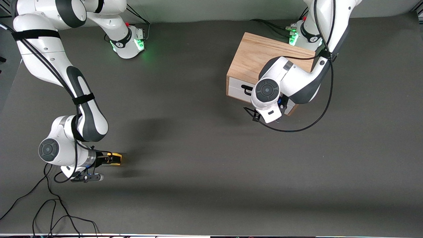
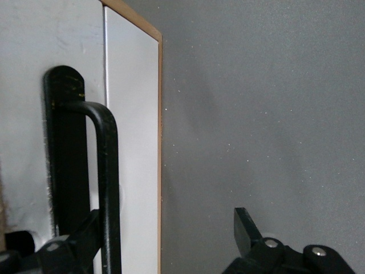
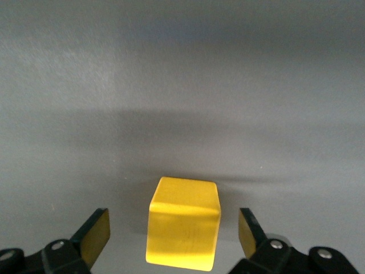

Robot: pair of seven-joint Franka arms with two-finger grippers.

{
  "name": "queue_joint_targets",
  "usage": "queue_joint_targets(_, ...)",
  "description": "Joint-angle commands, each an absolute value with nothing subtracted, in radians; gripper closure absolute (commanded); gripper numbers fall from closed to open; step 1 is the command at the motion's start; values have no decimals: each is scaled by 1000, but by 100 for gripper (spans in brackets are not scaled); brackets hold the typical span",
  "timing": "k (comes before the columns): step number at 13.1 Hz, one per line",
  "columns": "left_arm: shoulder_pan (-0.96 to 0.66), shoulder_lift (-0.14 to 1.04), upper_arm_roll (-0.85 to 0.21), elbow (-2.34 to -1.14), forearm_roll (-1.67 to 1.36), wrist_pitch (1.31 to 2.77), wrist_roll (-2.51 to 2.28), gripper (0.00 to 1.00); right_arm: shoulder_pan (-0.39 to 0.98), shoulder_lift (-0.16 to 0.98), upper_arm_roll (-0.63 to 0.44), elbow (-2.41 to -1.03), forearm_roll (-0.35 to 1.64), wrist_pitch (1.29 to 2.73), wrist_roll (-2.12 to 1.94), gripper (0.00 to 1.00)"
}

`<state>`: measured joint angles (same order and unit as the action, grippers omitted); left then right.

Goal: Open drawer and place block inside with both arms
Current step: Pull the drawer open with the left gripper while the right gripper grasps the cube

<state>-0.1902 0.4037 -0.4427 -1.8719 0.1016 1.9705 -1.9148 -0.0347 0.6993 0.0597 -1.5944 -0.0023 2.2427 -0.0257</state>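
My right gripper grips the yellow block by two opposite sides next, to place the block inside the drawer.
The small yellow block lies on the dark mat at the right arm's end of the table. My right gripper is low around it and open. In the right wrist view the block sits between the two fingers of the right gripper, with a gap on each side. The light wooden box stands at the left arm's end, with its white drawer shut. My left arm's wrist hangs in front of the drawer. In the left wrist view my left gripper is open, and the black wire handle stands between its fingers, close to one finger.
Black cables trail on the table near the front camera at the right arm's end. A cable loop hangs from the left arm in front of the box. The two green-lit bases stand at the table's edge farthest from the front camera.
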Motion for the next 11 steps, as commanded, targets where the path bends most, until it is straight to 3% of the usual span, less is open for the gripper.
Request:
queue_joint_targets(1,-201,410,-440,-1856,110,1991,-1940,0,-29,690,54,-1629,-15,2267,-32,0)
queue_joint_targets(8,-199,488,-439,-1738,124,1980,-1939,0,-29,703,49,-1651,-15,2310,-32,2)
queue_joint_targets(11,-199,523,-439,-1703,130,1980,-1939,0,-29,707,49,-1652,-15,2310,-31,15)
